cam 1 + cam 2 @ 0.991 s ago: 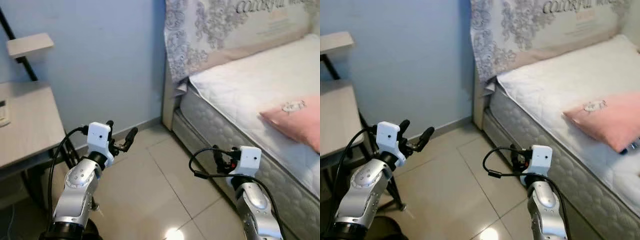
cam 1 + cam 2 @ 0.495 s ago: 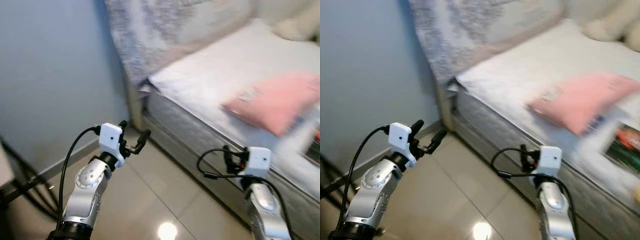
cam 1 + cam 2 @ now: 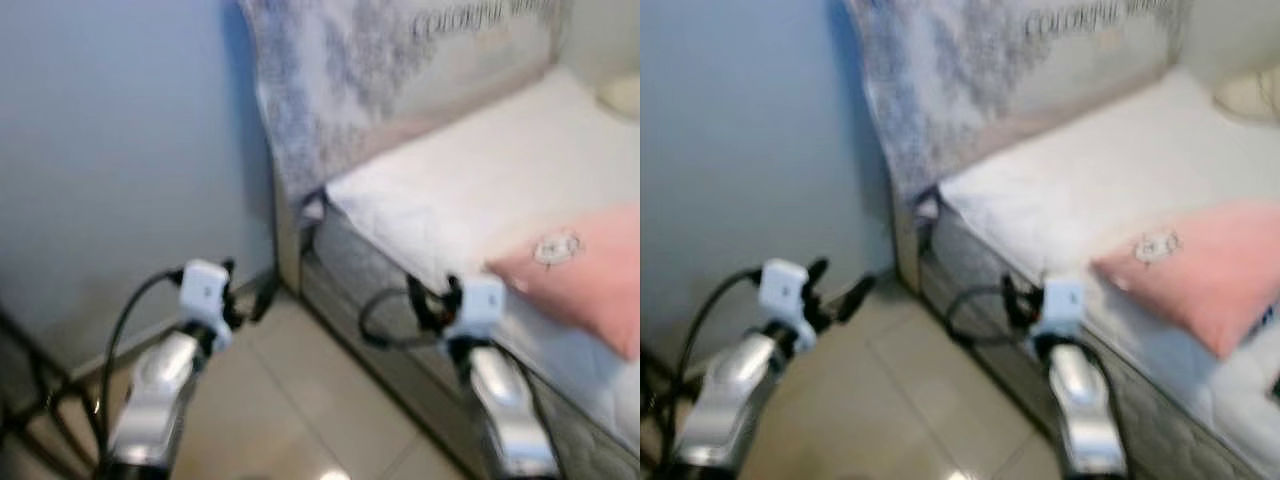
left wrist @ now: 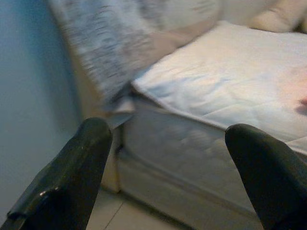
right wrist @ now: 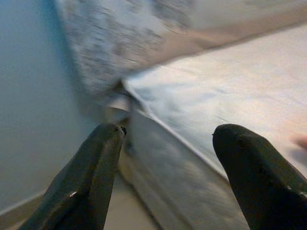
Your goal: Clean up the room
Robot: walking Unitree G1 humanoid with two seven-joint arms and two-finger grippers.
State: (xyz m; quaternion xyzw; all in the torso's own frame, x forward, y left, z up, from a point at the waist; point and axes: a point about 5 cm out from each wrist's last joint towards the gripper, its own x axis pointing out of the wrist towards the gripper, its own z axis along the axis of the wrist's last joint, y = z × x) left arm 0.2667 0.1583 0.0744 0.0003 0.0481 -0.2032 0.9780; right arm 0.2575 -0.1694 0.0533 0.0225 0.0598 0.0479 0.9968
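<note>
The pink pillow is plump and wide across its middle (image 3: 598,268), so the left gripper next needs to pinch the pillow by its tapered corner (image 3: 502,266).
The views are blurred by motion. A bed with a white quilted mattress (image 3: 470,170) and a patterned headboard (image 3: 400,70) stands ahead on the right. A pink pillow (image 3: 580,275) lies on it near the front edge. My left gripper (image 3: 248,290) hangs open over the tiled floor, left of the bed's corner, with nothing between its fingers. My right gripper (image 3: 432,300) is open and empty in front of the mattress side. In the left wrist view the left gripper (image 4: 170,129) points at the bed corner. In the right wrist view the right gripper (image 5: 170,130) faces that corner too.
A blue wall (image 3: 120,150) closes off the left and meets the headboard. Beige floor tiles (image 3: 300,400) run between wall and bed. A cream cushion or soft toy (image 3: 1250,95) lies at the far end of the bed. Dark thin legs (image 3: 30,400) show at the lower left.
The whole picture has shifted as the camera turned: the desk on the left has gone and the bed corner now sits nearer the middle. Both arms hold the same pose, grippers open.
</note>
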